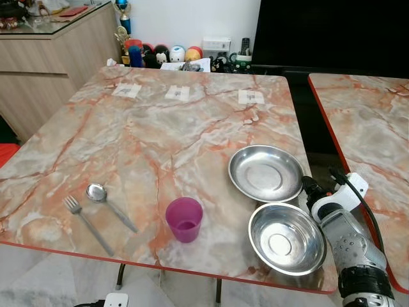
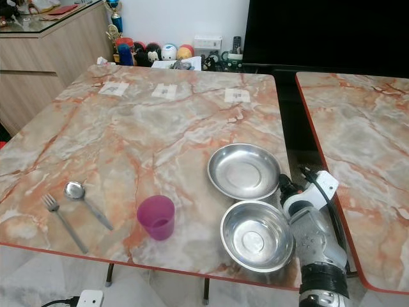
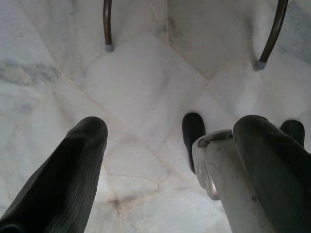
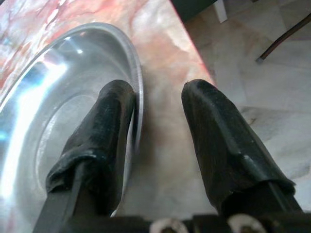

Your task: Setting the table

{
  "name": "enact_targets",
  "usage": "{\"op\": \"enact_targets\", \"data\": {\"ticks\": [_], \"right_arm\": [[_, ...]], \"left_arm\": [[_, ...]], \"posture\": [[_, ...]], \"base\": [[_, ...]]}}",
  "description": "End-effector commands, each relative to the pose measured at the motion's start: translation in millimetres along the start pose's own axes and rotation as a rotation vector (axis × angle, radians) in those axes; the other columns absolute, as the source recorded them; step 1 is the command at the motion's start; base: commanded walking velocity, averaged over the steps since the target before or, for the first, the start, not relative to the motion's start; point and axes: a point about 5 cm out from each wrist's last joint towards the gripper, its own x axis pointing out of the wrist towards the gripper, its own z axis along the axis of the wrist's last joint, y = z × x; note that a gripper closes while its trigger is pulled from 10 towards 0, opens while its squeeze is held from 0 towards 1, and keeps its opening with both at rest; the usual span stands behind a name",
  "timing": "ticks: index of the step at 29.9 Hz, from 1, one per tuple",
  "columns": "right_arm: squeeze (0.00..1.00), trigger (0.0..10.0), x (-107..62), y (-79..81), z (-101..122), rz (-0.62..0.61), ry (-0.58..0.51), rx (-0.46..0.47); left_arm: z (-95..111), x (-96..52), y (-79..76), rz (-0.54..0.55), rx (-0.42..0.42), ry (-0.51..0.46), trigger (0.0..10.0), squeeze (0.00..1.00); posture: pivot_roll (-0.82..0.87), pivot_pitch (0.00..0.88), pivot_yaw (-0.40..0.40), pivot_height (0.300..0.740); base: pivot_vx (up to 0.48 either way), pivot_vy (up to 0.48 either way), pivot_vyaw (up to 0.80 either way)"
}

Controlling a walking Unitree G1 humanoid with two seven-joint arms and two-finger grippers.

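The round steel plate is far wider than my open fingers, so my right gripper will grab it by its thin rim [image 4: 139, 99] next.
A steel plate [image 1: 266, 173] lies near the marble table's [image 1: 160, 128] right edge, with a steel bowl [image 1: 285, 238] just in front of it at the near edge. A purple cup [image 1: 185, 219] stands upright left of the bowl. A spoon [image 1: 102, 197] and a fork [image 1: 83, 220] lie side by side at the near left. My right gripper [image 4: 158, 90] is open at the plate's [image 4: 58, 97] right rim, one finger [image 4: 109, 111] over the dish and the other outside it above the bare tabletop. My left gripper [image 3: 170, 126] hangs open over the floor.
A second marble table [image 1: 370, 128] stands to the right across a narrow gap. Three paper labels [image 1: 178, 93] lie along the far side. A wooden sideboard [image 1: 45, 57] is at the far left, with toys [image 1: 163, 54] by the wall. Table legs [image 3: 108, 24] stand on the tiled floor.
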Motion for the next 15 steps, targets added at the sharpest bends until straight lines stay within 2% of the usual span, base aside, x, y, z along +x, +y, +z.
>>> {"op": "enact_targets", "data": {"ticks": [1,4,9,15], "right_arm": [[0.00,10.0,1.4,2.6,0.1,0.010,-0.005,0.014],[0.00,10.0,1.3,3.0,4.8,0.014,-0.026,0.024],[0.00,10.0,2.1,0.1,-0.5,-0.012,0.021,0.011],[0.00,10.0,5.0,5.7,-6.3,-0.005,0.066,0.008]], "left_arm": [[-7.7,-1.7,1.6,0.000,0.021,0.030,10.0,0.00],[-7.9,-1.8,2.0,-0.001,0.022,0.030,10.0,0.00],[-8.1,-1.7,0.1,-0.010,0.025,0.033,10.0,0.00],[-7.4,-1.5,-0.4,-0.013,0.027,0.032,10.0,0.00]], "posture": [[0.05,0.092,0.017,0.740],[0.05,0.093,0.019,0.740],[0.05,0.094,0.021,0.740],[0.05,0.094,0.019,0.740]], "base": [[0.000,0.000,0.00],[0.000,0.000,0.00],[0.000,0.000,0.00],[0.000,0.000,0.00]]}}
